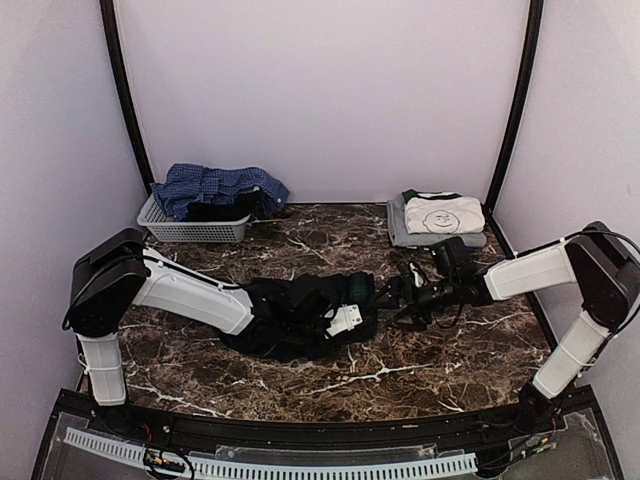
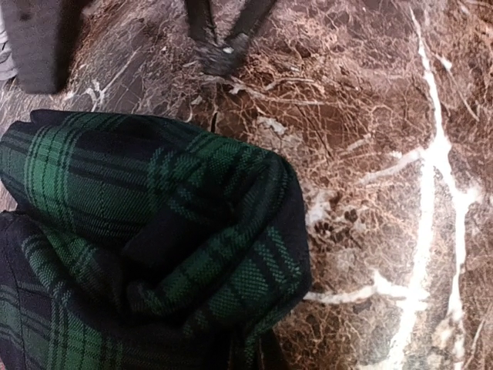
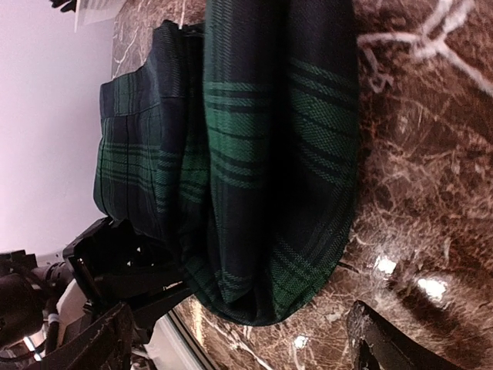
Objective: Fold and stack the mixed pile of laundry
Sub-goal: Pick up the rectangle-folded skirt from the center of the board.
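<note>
I should stack the skirt next, so I should use my right gripper to grab the tartan skirt's rounded end (image 1: 369,296) (image 3: 258,293), with its folds together.
A dark green tartan skirt (image 1: 295,312) lies bunched in the middle of the marble table (image 1: 460,350). My left gripper (image 1: 348,318) is at the skirt's right end. In the left wrist view the tartan cloth (image 2: 154,231) covers its fingers, and the jaws are shut on a fold of it. From the right, my right gripper (image 1: 390,295) stands open just short of the same end. Its fingers (image 3: 381,343) face the rounded edge of the skirt (image 3: 269,193) without touching it. A blue checked shirt (image 1: 222,185) hangs over the basket at the back left.
The pale grey slatted basket (image 1: 195,230) stands at the back left corner. A folded stack topped by a white tee (image 1: 440,215) sits at the back right. The right gripper's fingertips (image 2: 216,54) show at the top of the left wrist view.
</note>
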